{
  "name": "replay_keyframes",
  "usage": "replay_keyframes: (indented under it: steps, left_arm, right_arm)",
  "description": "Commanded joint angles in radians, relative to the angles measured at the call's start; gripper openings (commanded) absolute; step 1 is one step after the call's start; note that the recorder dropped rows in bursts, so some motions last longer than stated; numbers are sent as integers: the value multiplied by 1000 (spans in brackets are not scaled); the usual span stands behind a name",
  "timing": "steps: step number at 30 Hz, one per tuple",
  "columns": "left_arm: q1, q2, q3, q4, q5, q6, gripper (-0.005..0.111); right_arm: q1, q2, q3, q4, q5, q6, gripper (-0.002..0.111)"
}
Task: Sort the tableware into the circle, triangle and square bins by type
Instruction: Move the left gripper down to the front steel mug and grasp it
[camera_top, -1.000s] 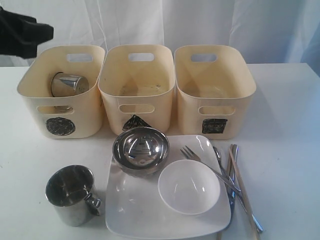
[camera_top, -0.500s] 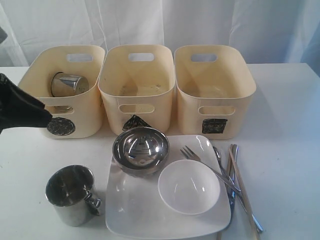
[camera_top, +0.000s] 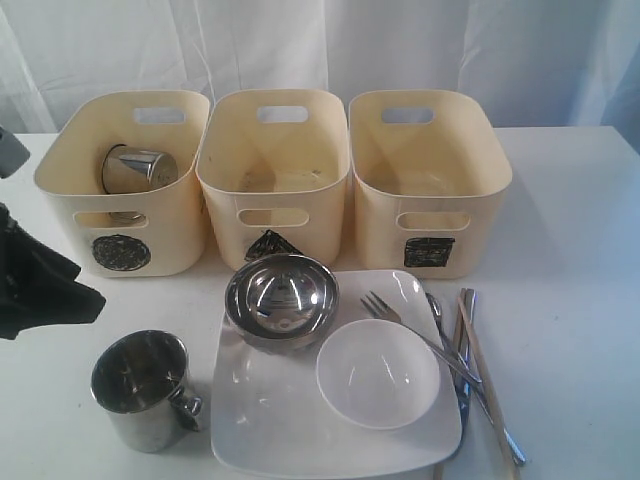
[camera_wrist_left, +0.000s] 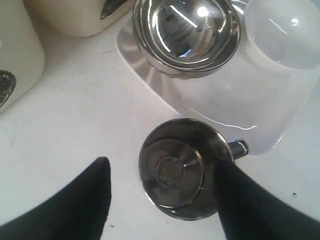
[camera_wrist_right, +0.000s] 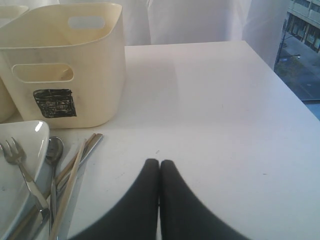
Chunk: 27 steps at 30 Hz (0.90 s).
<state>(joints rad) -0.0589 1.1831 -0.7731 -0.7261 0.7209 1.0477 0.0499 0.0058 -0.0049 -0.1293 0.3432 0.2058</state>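
Observation:
The standing steel mug needs to be grabbed next by its rim (camera_top: 110, 358) (camera_wrist_left: 145, 156) with the left gripper, so that it can be sorted into the circle bin.
One steel mug (camera_top: 140, 390) stands upright on the table left of the square white plate (camera_top: 262, 420); another mug (camera_top: 137, 168) lies in the circle bin (camera_top: 60, 190). My left gripper (camera_top: 85, 295) hovers above and to the left of the standing mug, open. In the left wrist view the mug (camera_wrist_left: 182, 167) shows between the spread fingers (camera_wrist_left: 85, 200), untouched. On the plate sit a steel bowl (camera_top: 282, 298) and a small white bowl (camera_top: 378, 372). Steel cutlery (camera_top: 445, 345) and chopsticks (camera_top: 490, 390) lie at its right. My right gripper (camera_wrist_right: 159, 164) is shut and holds nothing, over bare table.
The triangle bin (camera_top: 272, 215) and the square bin (camera_top: 428, 215) stand beside the circle bin along the back. The square bin (camera_wrist_right: 65, 65), fork (camera_wrist_right: 20, 170), spoon (camera_wrist_right: 54, 150) and chopsticks (camera_wrist_right: 75, 170) also show in the right wrist view. The table's edge lies far right.
My left arm has come down from above the circle bin's far left corner to just above and left of the standing mug. Nothing on the table has moved.

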Motion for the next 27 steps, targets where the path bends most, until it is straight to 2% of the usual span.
replay_keyframes:
  steps: [1, 8, 13, 27]
  left_arm:
    - [-3, -7, 38, -12, -33, -4, 64]
    - [-3, -7, 78, -79, -57, 12, 64]
    - [-3, -2, 144, -149, -120, 100, 64]
    - [-3, 168, 155, -239, -153, 123, 64]
  right_arm:
    - [-1, -6, 5, 0, -8, -7, 0]
    - [-1, -6, 5, 0, -8, -7, 0]
    - [-1, -6, 5, 0, -8, -7, 0]
    - [-1, -6, 5, 0, -8, -7, 0]
